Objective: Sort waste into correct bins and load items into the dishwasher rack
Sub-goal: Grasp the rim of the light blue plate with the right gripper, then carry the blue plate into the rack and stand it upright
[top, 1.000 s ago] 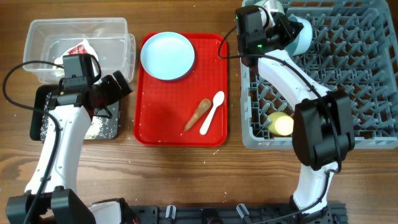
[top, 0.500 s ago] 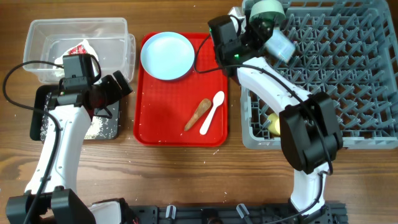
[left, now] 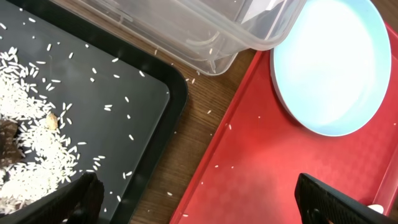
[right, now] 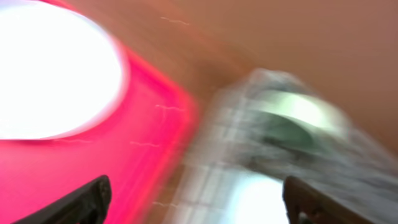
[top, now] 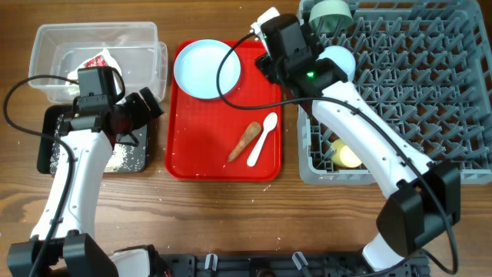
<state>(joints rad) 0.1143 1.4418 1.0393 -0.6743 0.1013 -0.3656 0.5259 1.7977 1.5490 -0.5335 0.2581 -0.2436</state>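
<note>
The pale blue plate needs to stand between the dishwasher rack's wires, so next my right gripper needs to grab it by its rim [top: 237, 71] facing the dishwasher rack [top: 430, 92].
My right gripper [top: 288, 50] [right: 199, 205] hangs open and empty over the seam between the red tray and the dishwasher rack [top: 430, 92]. Its wrist view is blurred. In the rack sit the light blue bowl [top: 338, 60] [right: 267, 199], the pale green bowl [top: 328, 11] [right: 292, 118] and the yellow cup [top: 347, 154]. The pale blue plate [top: 207, 68] [left: 336, 62], the brown stick [top: 244, 141] and the white spoon [top: 263, 138] lie on the red tray. My left gripper [top: 146, 108] [left: 208, 211] is open between the black tray [top: 54, 154] [left: 124, 93] and the red tray. Rice [left: 31, 149] covers the black tray.
The clear tub [top: 96, 31] [left: 205, 31] at the back left holds the red-and-white wrapper [top: 96, 60]. The red serving tray [top: 200, 154] [left: 261, 162] lies between the bins and the rack. A few grains lie on the wooden table [left: 186, 143].
My right gripper has opened, left the light blue bowl in the rack's left corner and swung left toward the red tray. The left arm has not moved.
</note>
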